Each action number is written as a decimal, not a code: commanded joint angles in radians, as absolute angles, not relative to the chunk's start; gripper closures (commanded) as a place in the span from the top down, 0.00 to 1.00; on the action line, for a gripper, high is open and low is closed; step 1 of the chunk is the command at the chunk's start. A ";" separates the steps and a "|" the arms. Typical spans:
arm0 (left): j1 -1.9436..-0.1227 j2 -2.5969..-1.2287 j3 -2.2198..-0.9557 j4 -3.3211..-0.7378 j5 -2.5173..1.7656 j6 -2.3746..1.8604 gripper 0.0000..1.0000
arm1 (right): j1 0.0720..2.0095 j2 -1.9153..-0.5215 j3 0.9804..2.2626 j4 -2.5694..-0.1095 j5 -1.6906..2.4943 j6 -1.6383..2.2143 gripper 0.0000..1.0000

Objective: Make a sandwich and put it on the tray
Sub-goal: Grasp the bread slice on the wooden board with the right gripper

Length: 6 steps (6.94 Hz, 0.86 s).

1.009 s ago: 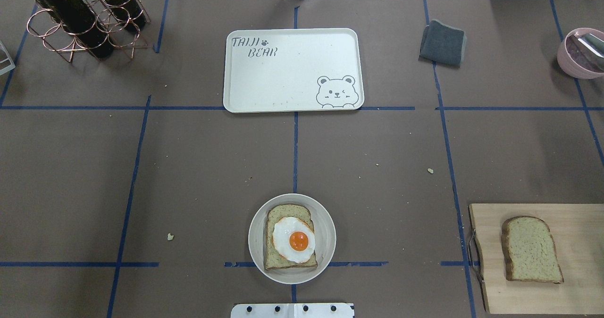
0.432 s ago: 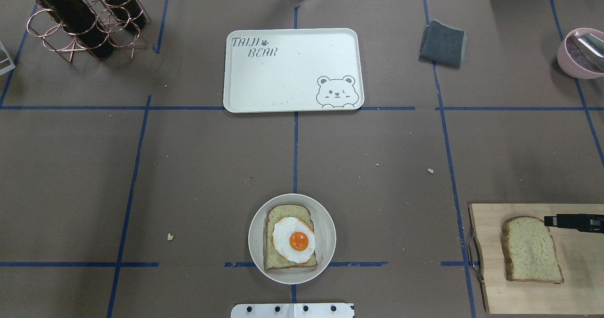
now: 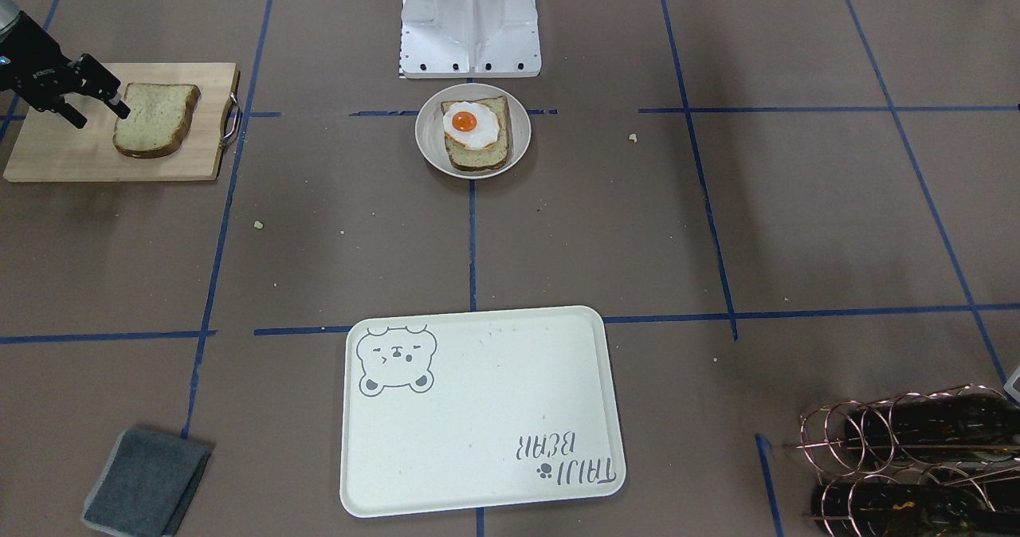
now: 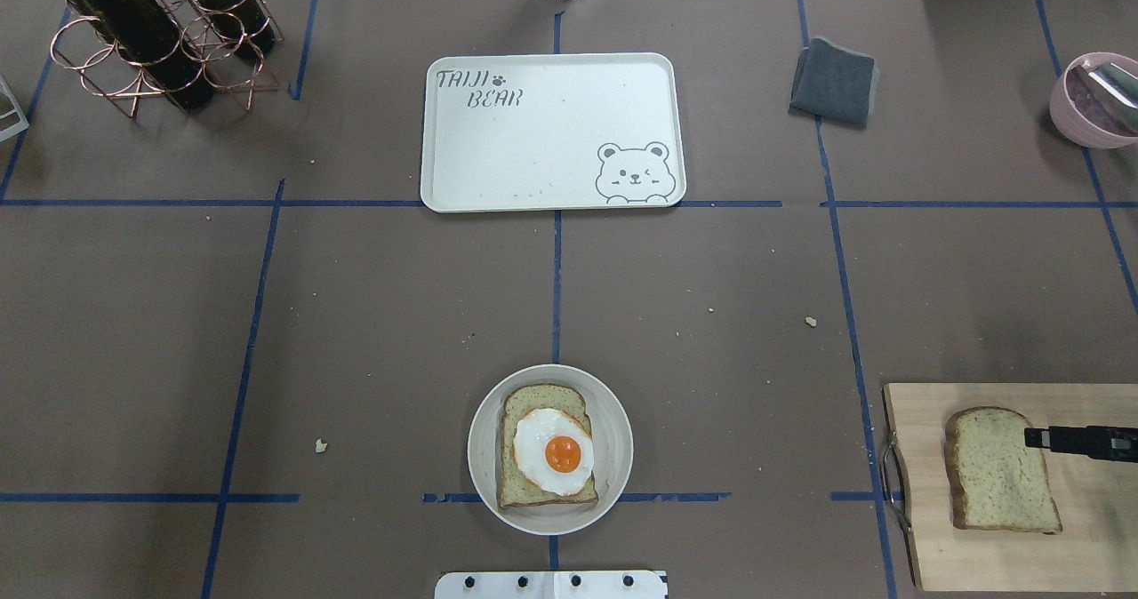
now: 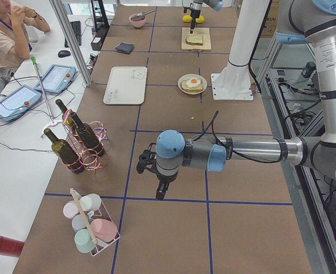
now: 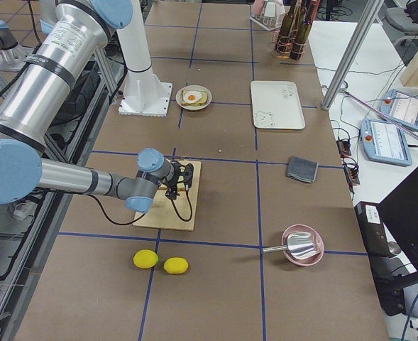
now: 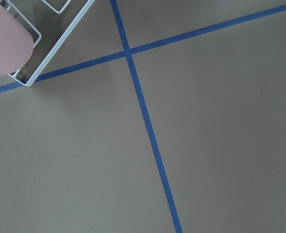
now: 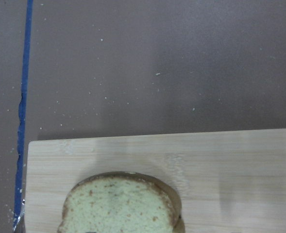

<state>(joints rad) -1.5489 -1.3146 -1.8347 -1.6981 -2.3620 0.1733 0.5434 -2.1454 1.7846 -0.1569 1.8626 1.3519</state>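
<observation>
The bread slice needs to go on top of the fried egg to finish the sandwich. My right gripper will next take hold of the slice by its crust edge.
One bread slice lies on the wooden cutting board at the near right. My right gripper hovers open at that slice's outer edge; one of its fingers reaches in from the right edge of the overhead view. The right wrist view shows the slice just below. The other slice with the fried egg on top sits on a round plate near the robot base. The cream bear tray lies bare at the far centre. My left gripper hangs wide open over bare table far to the left.
A grey cloth lies right of the tray. A copper wine rack with bottles stands at the far left, a pink bowl at the far right. Two lemons lie beyond the board. A cup rack stands near the left gripper.
My right gripper has come into the overhead view from the right edge, then moved toward the near side along the bread slice's right edge. Nothing else has moved.
</observation>
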 commanded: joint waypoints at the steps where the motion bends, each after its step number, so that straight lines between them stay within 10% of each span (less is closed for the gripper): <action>1: -1.548 -1.315 -1.835 -1.698 -2.362 0.173 1.00 | 0.497 -2.146 1.767 -0.146 1.850 1.358 0.80; 4: -1.549 -1.315 -1.839 -1.698 -2.362 0.173 1.00 | 0.460 -2.146 1.761 -0.146 1.836 1.358 0.73; 6: -1.549 -1.315 -1.839 -1.698 -2.361 0.173 1.00 | 0.454 -2.141 1.759 -0.146 1.836 1.358 0.44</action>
<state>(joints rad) -1.5493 -1.3146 -1.8389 -1.6981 -2.3612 0.1732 0.4588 -2.1451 1.7603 -0.1457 1.8366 1.3575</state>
